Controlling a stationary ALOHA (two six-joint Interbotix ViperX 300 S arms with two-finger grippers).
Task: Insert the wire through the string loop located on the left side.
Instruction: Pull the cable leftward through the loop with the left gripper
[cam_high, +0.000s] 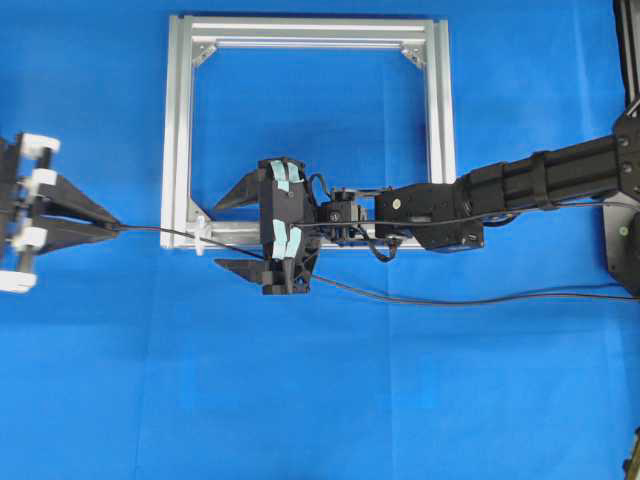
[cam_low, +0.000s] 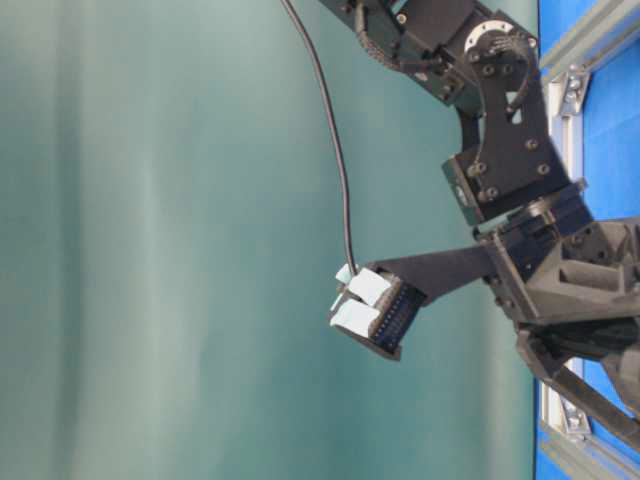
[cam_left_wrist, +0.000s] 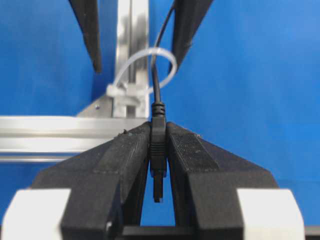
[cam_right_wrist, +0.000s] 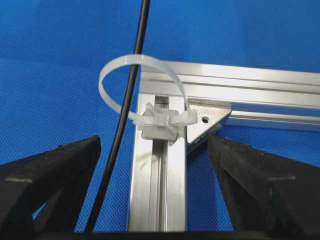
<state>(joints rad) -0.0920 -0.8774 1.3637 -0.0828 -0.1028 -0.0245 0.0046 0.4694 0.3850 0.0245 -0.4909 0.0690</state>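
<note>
The plug end of the wire is only a short stretch beyond the string loop (cam_high: 203, 238), so my left gripper stays closed on it for now. Before letting go, I should raise my left gripper about 5 cm and pull the wire about 3 cm farther away from the loop.
My left gripper (cam_left_wrist: 158, 127) is shut on the plug end of the black wire (cam_left_wrist: 158, 145), left of the frame in the overhead view (cam_high: 115, 226). From there the wire (cam_high: 150, 229) runs right and passes through the whitish cable-tie loop (cam_high: 203, 238) at the frame's lower left corner. Up close, the wire (cam_right_wrist: 131, 80) threads the cable-tie loop (cam_right_wrist: 150, 60), which also shows in the left wrist view (cam_left_wrist: 131, 59). My right gripper (cam_high: 217, 236) stands open around that corner, its fingers (cam_right_wrist: 50, 175) on either side of the rail, holding nothing.
The silver aluminium frame (cam_high: 180, 130) lies flat on the blue mat. The wire's slack (cam_high: 450, 300) trails right under the right arm to the table's edge. A corner bracket (cam_right_wrist: 207, 122) sits just beside the loop.
</note>
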